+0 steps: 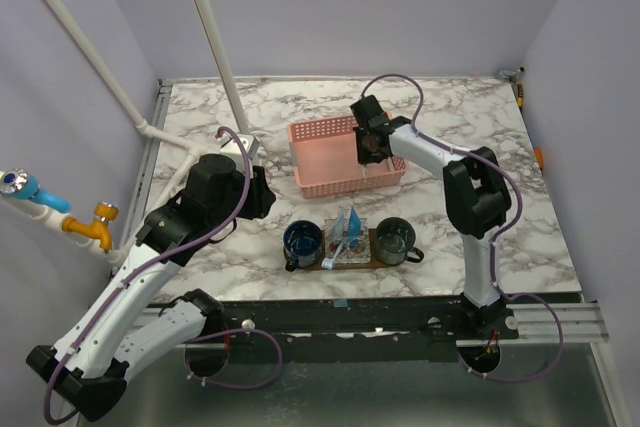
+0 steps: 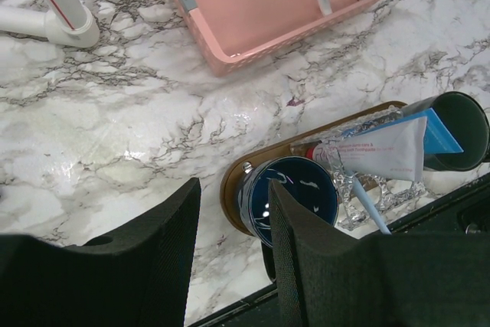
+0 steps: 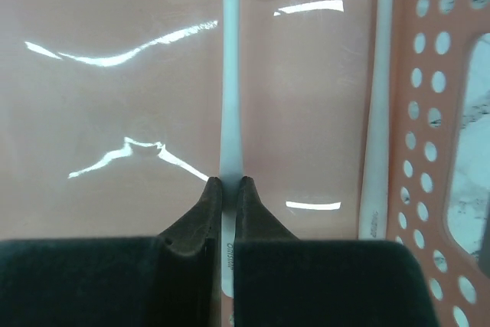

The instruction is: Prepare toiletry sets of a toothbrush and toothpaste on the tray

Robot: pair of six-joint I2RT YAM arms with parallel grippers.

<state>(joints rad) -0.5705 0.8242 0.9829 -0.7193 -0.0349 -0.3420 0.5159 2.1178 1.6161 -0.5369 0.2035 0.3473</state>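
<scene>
The slim white toothbrush would come up out of the pink basket if I lifted my right gripper now, because both fingers are closed tightly on its handle point(image 1: 365, 164) point(image 3: 230, 183).
My right gripper point(image 1: 372, 151) is down inside the pink basket point(image 1: 330, 162) and shut on the handle of a white toothbrush point(image 3: 231, 105); its jaws point(image 3: 228, 183) pinch the handle from both sides. A second white toothbrush point(image 3: 379, 112) lies beside the basket's perforated wall. The brown oval tray point(image 1: 328, 264) holds two dark cups point(image 1: 302, 241) point(image 1: 395, 239) with a toothpaste tube point(image 2: 383, 151) and a toothbrush point(image 2: 369, 206) between them on a clear crinkled holder. My left gripper point(image 2: 233, 188) is open and empty, hovering above the marble just left of the tray point(image 2: 230, 185).
White pipes point(image 1: 208, 37) rise from the table's back left, with a fitting point(image 2: 65, 24) on the marble. A tap point(image 1: 92, 223) sticks out at the far left. The table's dark front rail point(image 1: 400, 312) runs just below the tray.
</scene>
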